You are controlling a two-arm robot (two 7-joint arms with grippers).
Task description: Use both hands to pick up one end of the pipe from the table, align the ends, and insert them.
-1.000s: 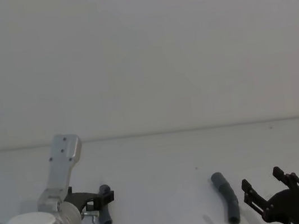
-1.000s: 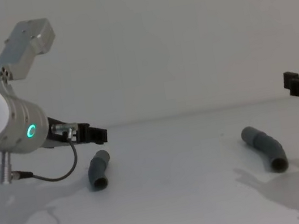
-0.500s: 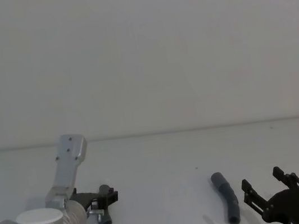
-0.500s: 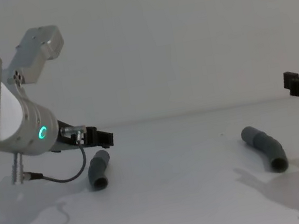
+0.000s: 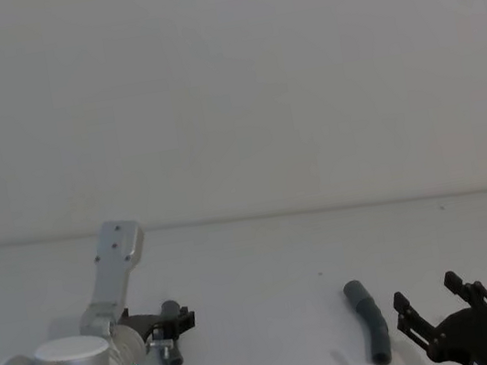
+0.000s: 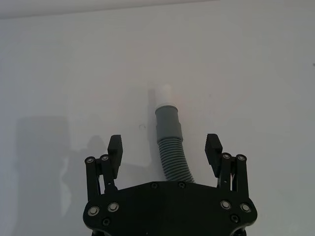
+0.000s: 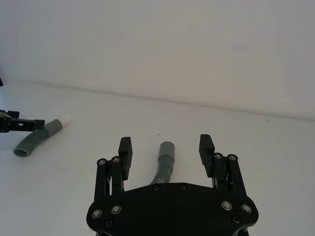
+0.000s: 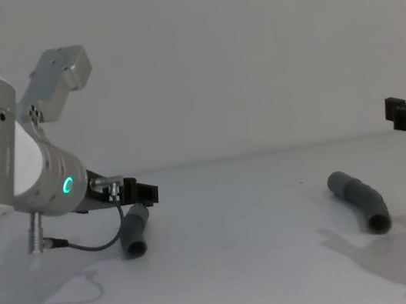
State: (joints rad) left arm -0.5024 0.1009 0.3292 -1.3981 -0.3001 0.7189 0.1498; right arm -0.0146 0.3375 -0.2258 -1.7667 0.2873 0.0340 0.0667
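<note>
My left gripper grabs the short pipe piece next where its grey collar meets the ribs, leaving the short pipe piece's white tip (image 6: 166, 95) free to be inserted.
The short pipe piece (image 8: 133, 232) lies on the table (image 8: 247, 277) at the left, its white tip (image 6: 165, 93) pointing away from me. My left gripper (image 8: 145, 195) hovers open just over its far part. The grey tube (image 6: 170, 142) runs between the spread fingers without touching them. At the right lies the longer bent piece (image 5: 371, 320), its open mouth (image 8: 379, 224) towards me. My right gripper (image 5: 429, 301) stands open just right of it and above the table. In the right wrist view the right gripper (image 7: 166, 147) frames one end of the longer piece (image 7: 165, 157).
A plain wall rises behind the table's far edge (image 5: 322, 210). A thin black cable (image 8: 86, 246) loops under my left wrist. The right wrist view also takes in the short piece (image 7: 37, 138) and the left gripper (image 7: 19, 124) farther off.
My left arm has moved forward and a little lower, bringing its open gripper over the short piece. The right arm and both pipe pieces have stayed put.
</note>
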